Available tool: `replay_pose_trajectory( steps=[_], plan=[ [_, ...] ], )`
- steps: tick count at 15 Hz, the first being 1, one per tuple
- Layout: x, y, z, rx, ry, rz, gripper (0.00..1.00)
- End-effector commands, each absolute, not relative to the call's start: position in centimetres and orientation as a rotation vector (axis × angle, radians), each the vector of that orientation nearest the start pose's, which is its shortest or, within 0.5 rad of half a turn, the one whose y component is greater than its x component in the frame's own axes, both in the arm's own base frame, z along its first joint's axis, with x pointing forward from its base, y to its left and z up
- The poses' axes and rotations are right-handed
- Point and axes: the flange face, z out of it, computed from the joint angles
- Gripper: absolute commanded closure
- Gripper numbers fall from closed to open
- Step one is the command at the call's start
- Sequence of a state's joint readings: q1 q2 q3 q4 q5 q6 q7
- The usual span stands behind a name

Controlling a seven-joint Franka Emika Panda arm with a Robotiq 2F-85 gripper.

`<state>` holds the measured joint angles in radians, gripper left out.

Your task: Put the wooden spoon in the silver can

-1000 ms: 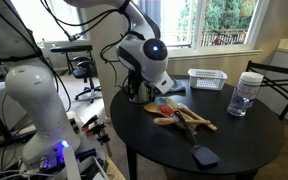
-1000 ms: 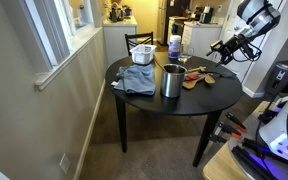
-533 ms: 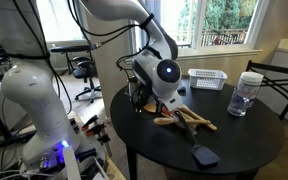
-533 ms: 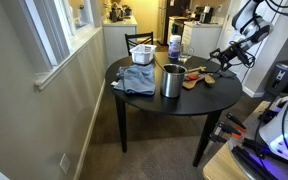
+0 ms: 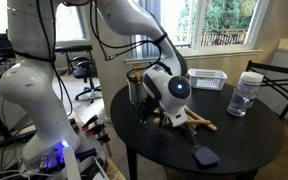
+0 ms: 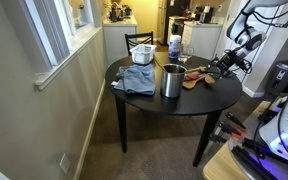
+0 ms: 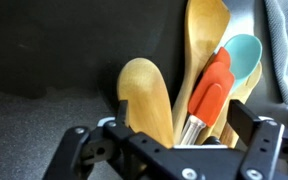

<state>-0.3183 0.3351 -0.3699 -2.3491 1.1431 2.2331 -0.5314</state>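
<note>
The wooden spoon (image 7: 147, 95) will be grabbed next by my gripper across the handle end of its bowl. The handle then stays free to go into the silver can.
The wooden spoon (image 7: 147, 95) lies on the black table in a pile of utensils, its oval bowl pointing up in the wrist view. My gripper (image 7: 184, 135) is open and low over the pile. The spoon's bowl and an orange spatula (image 7: 212, 85) lie between the fingers. The pile (image 5: 196, 122) shows beside the gripper (image 5: 159, 113) in an exterior view; the spoon's bowl shows there, close to the fingers. The silver can (image 5: 136, 85) stands upright behind the arm. The can (image 6: 171, 81) also stands mid-table, left of the pile (image 6: 196, 80) and the gripper (image 6: 217, 69).
A second wooden utensil (image 7: 204, 35) and a teal spatula (image 7: 240, 52) lie in the pile. A dark-headed utensil (image 5: 204, 155) lies near the front edge. A white basket (image 5: 209, 78), a clear jar (image 5: 247, 92) and a blue cloth (image 6: 137, 80) are on the table.
The arm has swung over the table and come down onto the utensil pile. The gripper stays open. The utensils and the can have not moved.
</note>
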Motion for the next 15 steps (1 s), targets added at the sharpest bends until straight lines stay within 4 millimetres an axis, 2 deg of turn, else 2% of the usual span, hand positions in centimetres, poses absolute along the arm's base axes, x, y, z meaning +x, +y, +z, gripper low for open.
replay_pose_trajectory(
  steps=[1,6,12,15],
  plan=[
    [38.7,-29.9,16.5,-2.106,1.304,-0.072,0.00],
    [39.1,-30.6,16.1,-2.110,1.303,-0.072,0.00],
    [40.0,-30.3,16.1,-2.103,1.247,-0.137,0.00],
    [40.2,-29.9,15.0,-2.131,1.225,-0.136,0.00]
  ],
)
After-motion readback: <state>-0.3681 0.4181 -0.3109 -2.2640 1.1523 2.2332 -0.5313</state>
